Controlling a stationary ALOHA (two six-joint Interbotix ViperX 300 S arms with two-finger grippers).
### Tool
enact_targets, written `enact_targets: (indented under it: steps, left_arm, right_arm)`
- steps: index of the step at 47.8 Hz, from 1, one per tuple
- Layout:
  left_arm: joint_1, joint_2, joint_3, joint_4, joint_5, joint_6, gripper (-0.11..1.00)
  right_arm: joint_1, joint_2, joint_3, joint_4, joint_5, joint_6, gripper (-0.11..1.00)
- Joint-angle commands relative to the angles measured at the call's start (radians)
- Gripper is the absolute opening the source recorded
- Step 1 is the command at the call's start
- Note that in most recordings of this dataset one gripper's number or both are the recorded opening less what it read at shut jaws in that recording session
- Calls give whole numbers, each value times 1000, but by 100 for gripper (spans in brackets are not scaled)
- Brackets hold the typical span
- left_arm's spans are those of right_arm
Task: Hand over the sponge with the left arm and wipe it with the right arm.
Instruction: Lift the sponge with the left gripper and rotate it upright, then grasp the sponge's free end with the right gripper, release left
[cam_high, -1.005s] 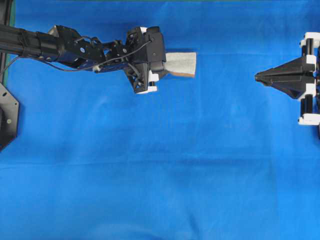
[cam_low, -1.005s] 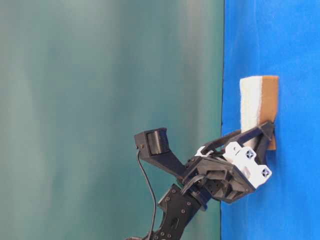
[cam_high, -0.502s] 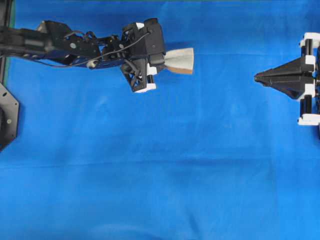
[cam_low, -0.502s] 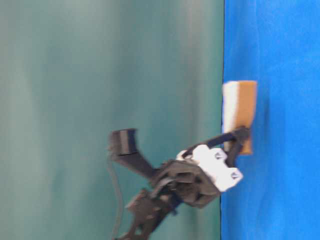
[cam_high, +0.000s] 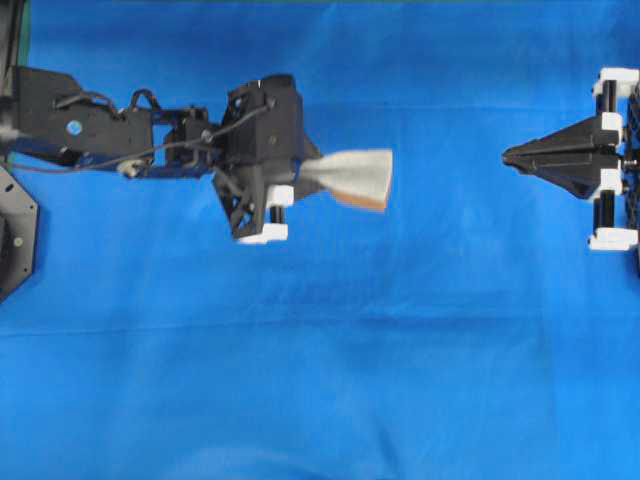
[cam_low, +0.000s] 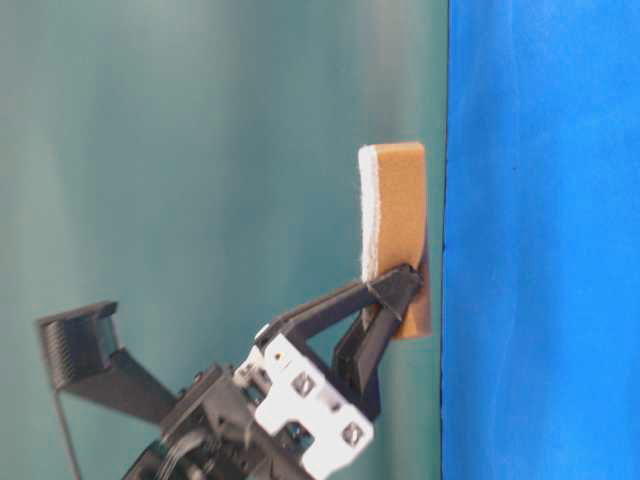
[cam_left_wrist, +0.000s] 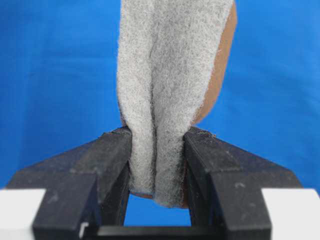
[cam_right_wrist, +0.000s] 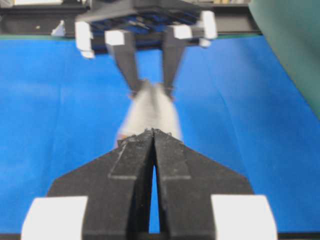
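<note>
I should next grip the sponge by its loose end (cam_high: 377, 179) (cam_right_wrist: 150, 123) with my right gripper to wipe with it, because my left gripper's black fingers cover one end of the sponge.
The sponge (cam_high: 352, 175) hangs above the blue cloth, grey fuzzy face up and orange-brown layer (cam_low: 402, 220) underneath. My left gripper (cam_high: 305, 172) is shut on its near end, pinching it into a fold (cam_left_wrist: 160, 155) between the black fingers (cam_left_wrist: 107, 155). From table level the sponge (cam_low: 395, 230) stands clear of the cloth. My right gripper (cam_high: 507, 155) rests at the right edge, tips together, holding nothing, pointing toward the sponge. Its wrist view shows the shut tips (cam_right_wrist: 152, 132) with the blurred sponge (cam_right_wrist: 150, 112) and left gripper (cam_right_wrist: 149, 90) beyond.
A blue cloth (cam_high: 320, 360) covers the whole table. A green backdrop (cam_low: 200, 200) stands behind it. A black mount (cam_high: 15, 235) sits at the left edge.
The left gripper closed on the sponge and lifted it off the cloth, moving toward the front. The right gripper barely moved.
</note>
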Motion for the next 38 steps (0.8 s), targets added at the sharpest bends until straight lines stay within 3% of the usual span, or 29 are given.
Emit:
enact_targets:
  steps: [1,17,32,38]
  left_arm:
    - [-20,-28,-6,-2,-3,-8,24]
    - [-25,-26,-6,-2,-2,-20,25]
    - [-26,-26,-5,-2,-2,-17,25]
    - [-26,-26,-6,-2,-3,-14,24]
  right_arm:
    - [-3,11,-21,2,-3,2,0]
    - [-2,72,-64,2,-15,28,0]
    - [35,258,-190,2,-41,41,1]
    - [37,344,-239,5,-34,43,37]
